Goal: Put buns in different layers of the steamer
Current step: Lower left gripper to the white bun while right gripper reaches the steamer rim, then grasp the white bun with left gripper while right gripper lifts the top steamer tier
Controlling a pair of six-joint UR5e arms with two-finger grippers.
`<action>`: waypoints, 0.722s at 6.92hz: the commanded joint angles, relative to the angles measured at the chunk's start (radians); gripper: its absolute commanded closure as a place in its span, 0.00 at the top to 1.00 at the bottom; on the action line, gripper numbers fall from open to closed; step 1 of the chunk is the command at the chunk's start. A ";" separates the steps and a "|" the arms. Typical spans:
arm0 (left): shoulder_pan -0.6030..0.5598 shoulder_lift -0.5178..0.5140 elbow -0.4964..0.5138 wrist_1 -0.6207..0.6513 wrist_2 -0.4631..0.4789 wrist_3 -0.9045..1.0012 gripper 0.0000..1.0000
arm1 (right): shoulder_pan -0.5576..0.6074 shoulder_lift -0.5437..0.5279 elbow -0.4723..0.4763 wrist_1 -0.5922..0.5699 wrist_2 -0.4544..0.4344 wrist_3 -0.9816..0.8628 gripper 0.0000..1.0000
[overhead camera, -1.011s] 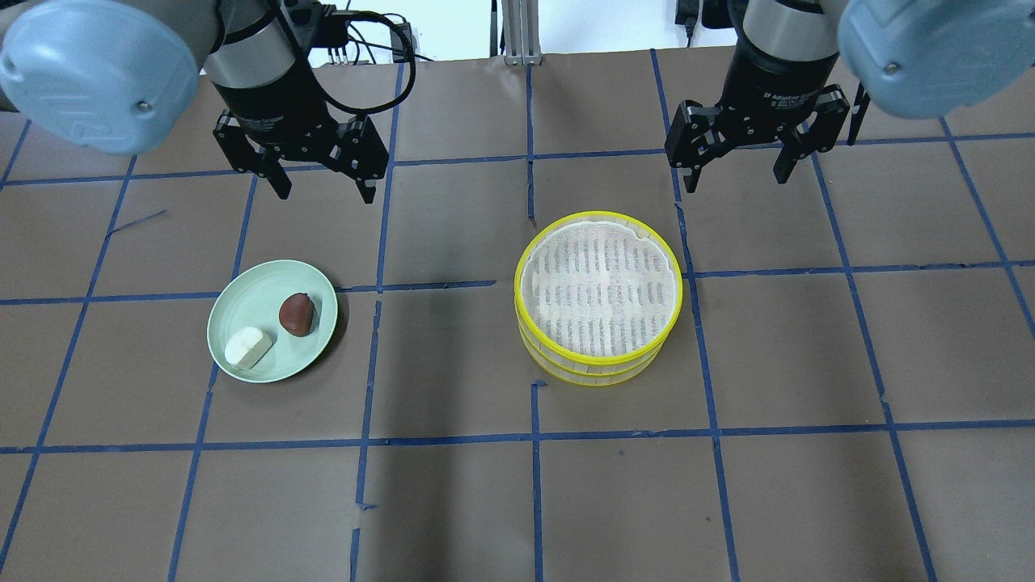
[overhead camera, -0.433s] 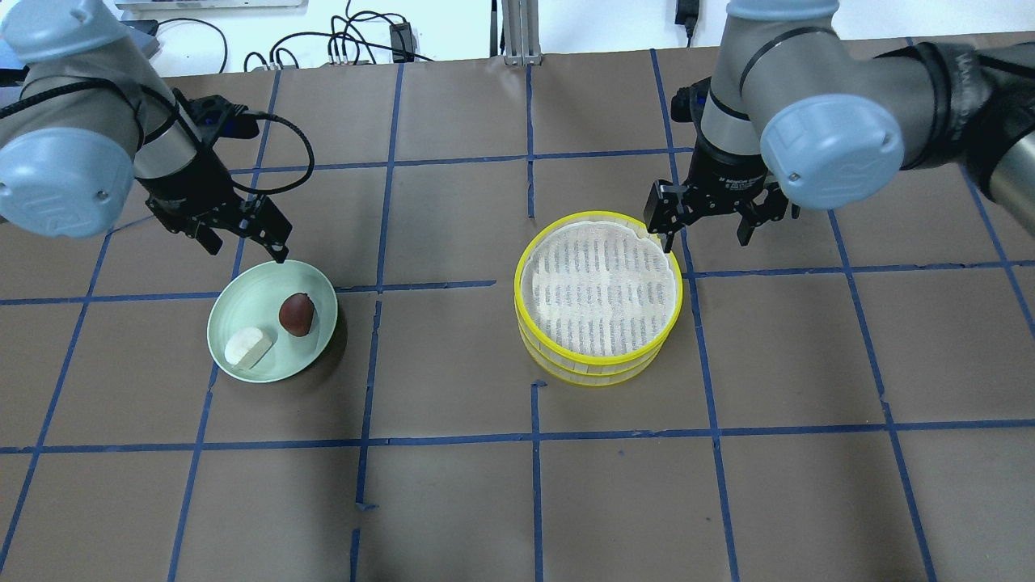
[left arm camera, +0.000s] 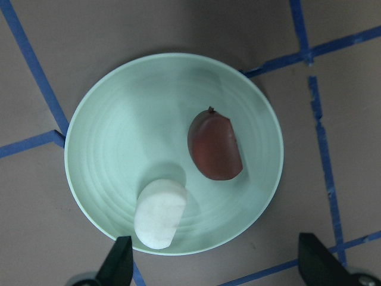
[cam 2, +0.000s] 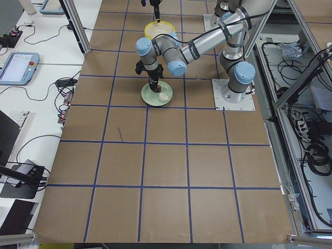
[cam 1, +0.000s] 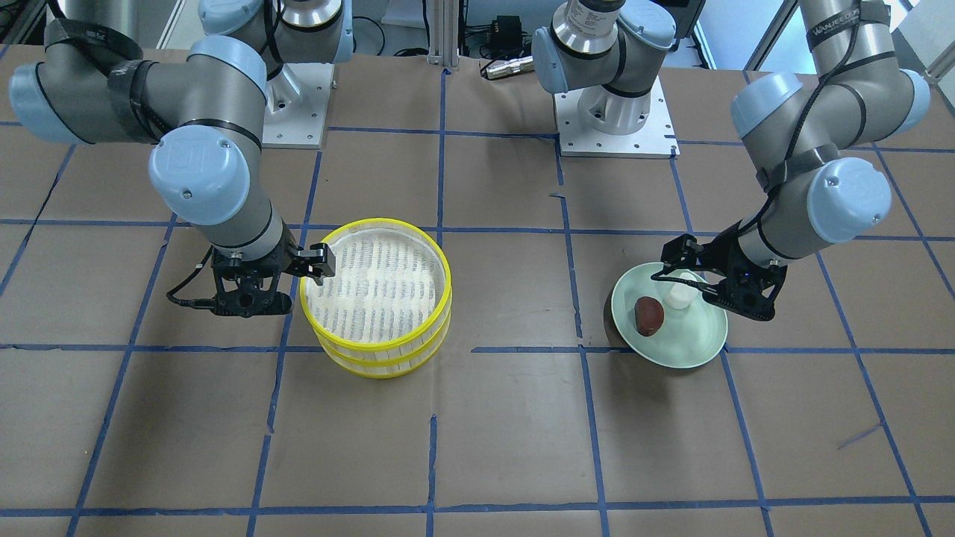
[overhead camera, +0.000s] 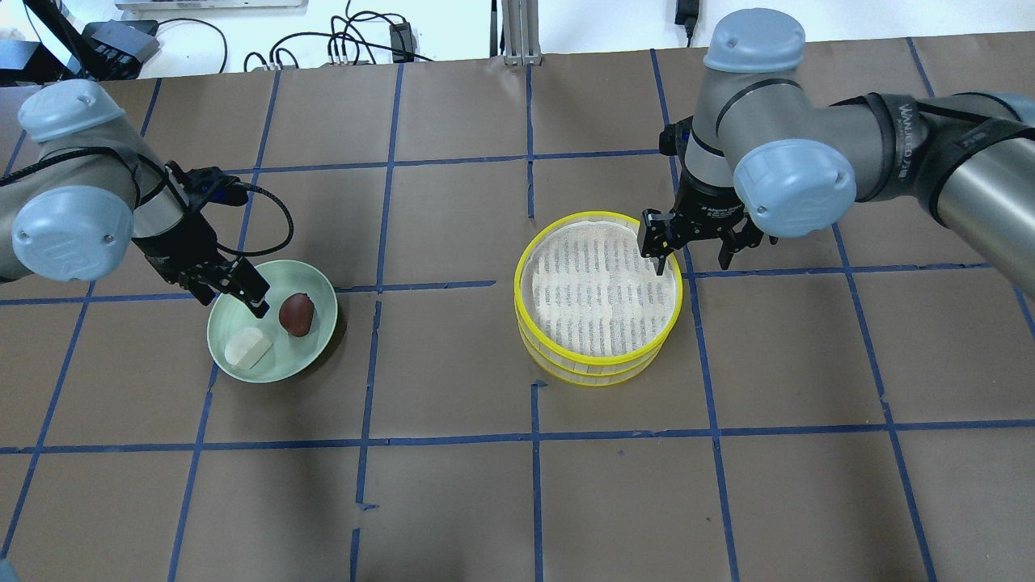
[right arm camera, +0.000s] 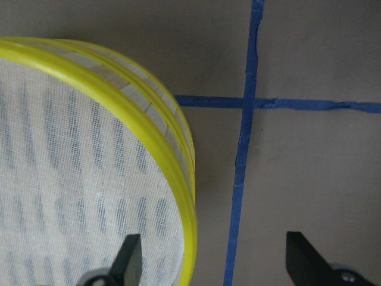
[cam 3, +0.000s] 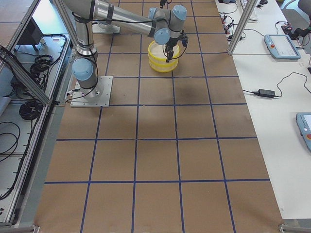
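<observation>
My right gripper needs to grab the top steamer layer by its yellow rim [cam 1: 315, 288] next, to open up the lower layer [cam 1: 380, 367] for a bun.
The steamer [overhead camera: 600, 368] stands right of centre, its two yellow-rimmed layers stacked; the upper one's white slatted floor is bare. It also shows in the front view [cam 1: 380, 359]. My right gripper [overhead camera: 691, 263] is open and straddles the upper rim [right arm camera: 186, 226], one finger inside, one outside. The white bun [overhead camera: 247, 347] and the dark reddish-brown bun [overhead camera: 297, 314] lie on a pale green plate [overhead camera: 271, 279]. My left gripper [overhead camera: 232, 301] is open and empty just above the plate. The wrist view shows the white bun [left arm camera: 159, 213] and the brown bun [left arm camera: 215, 148] ahead of its fingertips.
The table is brown paper with a grid of blue tape lines. Cables and equipment lie past its far edge [overhead camera: 356, 40]. The arm bases [cam 1: 615, 112] stand at the robot's side of the table.
Both arms have come down. My left gripper moved from behind the plate to over it. My right gripper moved onto the steamer's rim.
</observation>
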 commanded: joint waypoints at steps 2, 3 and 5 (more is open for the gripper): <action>0.010 -0.051 -0.006 0.014 0.053 0.010 0.98 | 0.000 0.025 0.027 -0.007 -0.001 0.007 0.35; 0.010 -0.057 -0.016 0.016 0.074 0.011 0.97 | 0.000 0.023 0.027 -0.001 -0.019 0.002 0.07; 0.005 -0.086 -0.019 0.017 0.091 0.036 0.87 | -0.001 -0.001 0.008 0.011 -0.018 -0.007 0.07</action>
